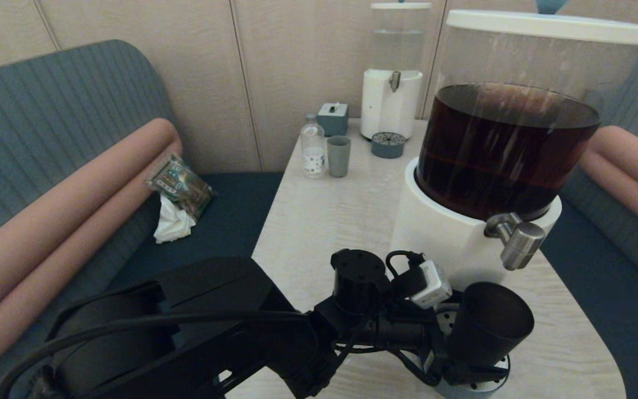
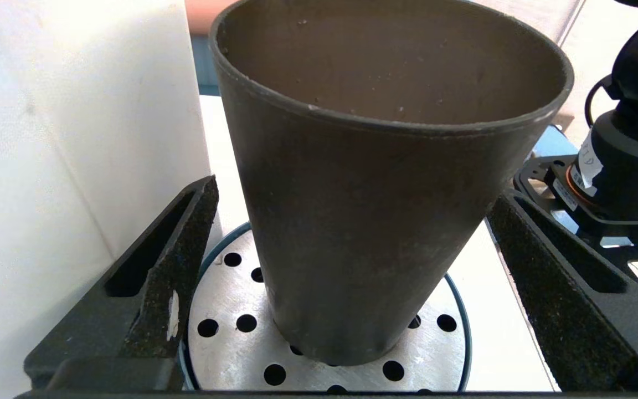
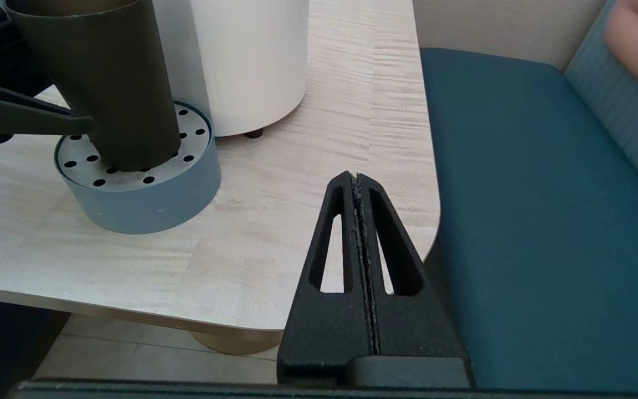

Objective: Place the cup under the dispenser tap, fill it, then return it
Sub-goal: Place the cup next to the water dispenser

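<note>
The robot's left gripper should next take back the filled cup from the drip tray (image 2: 230, 326). It needs to hold the black tapered cup by its side (image 2: 370, 226) for that.
The black tapered cup (image 1: 488, 321) stands upright on the round perforated drip tray (image 1: 485, 385), below and slightly in front of the brushed-steel tap (image 1: 518, 241) of the dark-liquid dispenser. My left gripper (image 2: 360, 188) is open. Its fingers (image 2: 183, 244) straddle the cup (image 2: 374, 221) at mid height, with a narrow gap on each side. No stream falls from the tap. From the right wrist, the cup (image 3: 108, 83) rests on the tray (image 3: 147, 199). My right gripper (image 3: 356, 176) is shut and empty over the table's front right corner.
The dispenser's white base (image 1: 441, 233) stands right behind the tray. Far back are a clear-liquid dispenser (image 1: 392, 100), a small grey-blue cup (image 1: 339, 156), a bottle (image 1: 313, 147) and a grey box (image 1: 333, 118). Blue sofa seats (image 3: 529, 210) flank the table.
</note>
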Tool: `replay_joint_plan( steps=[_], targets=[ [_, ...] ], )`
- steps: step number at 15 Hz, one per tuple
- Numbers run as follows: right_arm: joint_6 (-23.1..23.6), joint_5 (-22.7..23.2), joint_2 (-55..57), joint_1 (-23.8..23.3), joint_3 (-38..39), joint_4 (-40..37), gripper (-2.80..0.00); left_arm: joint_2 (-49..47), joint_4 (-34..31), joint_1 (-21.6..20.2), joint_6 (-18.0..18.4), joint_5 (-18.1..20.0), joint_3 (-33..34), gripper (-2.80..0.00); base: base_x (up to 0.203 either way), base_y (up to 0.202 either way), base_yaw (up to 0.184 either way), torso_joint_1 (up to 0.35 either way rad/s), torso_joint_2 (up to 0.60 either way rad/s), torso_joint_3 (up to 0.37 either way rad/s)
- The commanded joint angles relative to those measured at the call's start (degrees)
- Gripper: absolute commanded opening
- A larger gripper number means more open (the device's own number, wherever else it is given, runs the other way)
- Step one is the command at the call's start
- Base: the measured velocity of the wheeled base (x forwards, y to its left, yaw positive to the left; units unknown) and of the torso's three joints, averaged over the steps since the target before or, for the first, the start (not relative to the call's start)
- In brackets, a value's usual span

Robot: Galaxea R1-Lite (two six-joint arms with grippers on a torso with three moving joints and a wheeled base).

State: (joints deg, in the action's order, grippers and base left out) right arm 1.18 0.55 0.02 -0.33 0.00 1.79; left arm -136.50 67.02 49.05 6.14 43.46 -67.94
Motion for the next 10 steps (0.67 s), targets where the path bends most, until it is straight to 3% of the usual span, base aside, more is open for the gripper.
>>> replay_joint_plan(
  steps=[1,9,10],
  targets=[
    [0.05,-0.02,-0.02,-0.02,0.62,0.05,-2.8,-0.34,0.3,-0.01,-0.15,0.22,-0.52,0.0,0.0,0.0,0.0,0.0,0.0,0.0],
    [0.05,-0.02,-0.02,-0.02,0.62,0.05,-2.8,-1.43,-0.99,0.16,-0.17,0.19,-2.73,0.0,0.0,0.0,0.0,0.0,0.0,0.0],
    [0.05,-0.02,-0.02,-0.02,0.62,0.05,-2.8,-1.67,-0.77,0.29,-0.08,0.13,-2.82,-2.8,0.0,0.0,0.0,0.0,0.0,0.0]
  ],
)
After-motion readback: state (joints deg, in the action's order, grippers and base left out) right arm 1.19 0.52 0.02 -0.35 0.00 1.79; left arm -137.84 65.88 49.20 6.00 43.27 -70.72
